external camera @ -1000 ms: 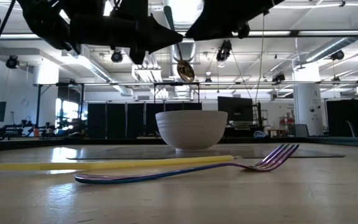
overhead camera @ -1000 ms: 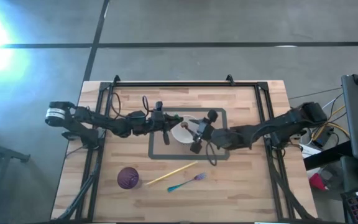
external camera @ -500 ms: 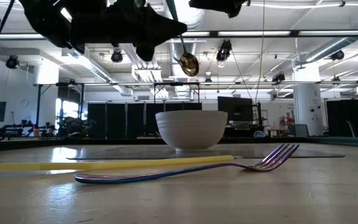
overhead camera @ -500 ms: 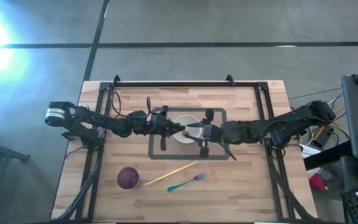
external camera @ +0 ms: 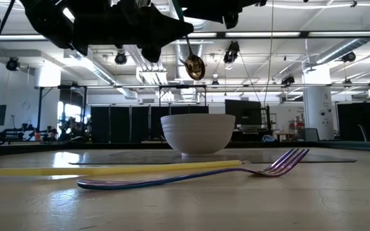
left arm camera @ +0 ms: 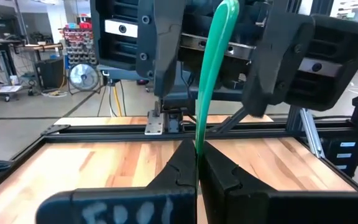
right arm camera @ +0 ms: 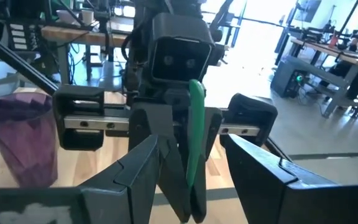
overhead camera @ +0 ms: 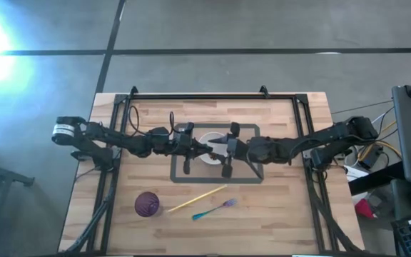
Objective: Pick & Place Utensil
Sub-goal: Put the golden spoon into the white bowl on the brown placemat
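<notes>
I will grab the spoon by its green handle (right arm camera: 196, 118) with my right gripper next, and then my right gripper will place it in the white bowl.
A spoon with a green handle (left arm camera: 211, 68) and a gold bowl (external camera: 194, 66) hangs over the white bowl (external camera: 198, 133), which stands on a dark mat (overhead camera: 180, 171) at the table's middle. My left gripper (left arm camera: 197, 154) reaches in from the left and is shut on the handle. My right gripper (right arm camera: 190, 142) faces it from the right. It is open, with one finger on each side of the handle (right arm camera: 195, 137), apart from it. In the high view the two grippers (overhead camera: 193, 147) (overhead camera: 228, 150) meet above the bowl (overhead camera: 212, 140). My left gripper pinches the spoon's green handle (left arm camera: 198, 142) between its two fingers, partway along its length. The fingers come in level from the table's left and lie across the handle. The spoon is lifted clear and nearly upright, its gold bowl end hanging below the fingers over the white bowl.
A purple cup (overhead camera: 147, 204) stands near the table's near-left part. A yellow stick (overhead camera: 197, 198) and a fork with a blue-purple handle (overhead camera: 212, 209) lie on the wood nearer than the mat. A black frame (overhead camera: 198, 96) runs along the table's far edge and sides.
My right gripper has moved toward the table's left, up to my left gripper, and has turned from slanted to level. My left gripper has shifted slightly right, over the bowl. The spoon has moved a little sideways above the white bowl and stays hanging there.
</notes>
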Robot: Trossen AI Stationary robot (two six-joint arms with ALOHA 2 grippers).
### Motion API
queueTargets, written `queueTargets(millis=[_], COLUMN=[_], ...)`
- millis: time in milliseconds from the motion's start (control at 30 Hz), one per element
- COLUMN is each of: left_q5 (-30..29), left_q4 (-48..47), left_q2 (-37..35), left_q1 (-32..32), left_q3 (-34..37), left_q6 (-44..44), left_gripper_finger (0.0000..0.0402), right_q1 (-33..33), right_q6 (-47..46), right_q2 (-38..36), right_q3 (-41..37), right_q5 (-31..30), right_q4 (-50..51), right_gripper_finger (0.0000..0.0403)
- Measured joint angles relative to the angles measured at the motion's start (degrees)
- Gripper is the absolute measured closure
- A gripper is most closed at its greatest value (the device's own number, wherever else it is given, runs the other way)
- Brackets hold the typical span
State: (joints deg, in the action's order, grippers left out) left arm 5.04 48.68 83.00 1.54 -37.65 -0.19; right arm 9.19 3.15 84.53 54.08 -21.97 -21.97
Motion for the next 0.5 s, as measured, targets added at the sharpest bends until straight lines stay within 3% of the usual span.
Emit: queueTargets(millis=[500], left_q5=[-0.04], left_q4=[0.33], left_q2=[0.00], left_q1=[0.00], left_q3=[0.02], left_q6=[0.00], left_gripper_finger=[0.0399], right_q1=[-1.82], right_q6=[-4.58], right_q2=[2.89], right_q3=[0.04], right_q5=[2.57], right_q4=[-4.52], right_gripper_finger=[0.0271])
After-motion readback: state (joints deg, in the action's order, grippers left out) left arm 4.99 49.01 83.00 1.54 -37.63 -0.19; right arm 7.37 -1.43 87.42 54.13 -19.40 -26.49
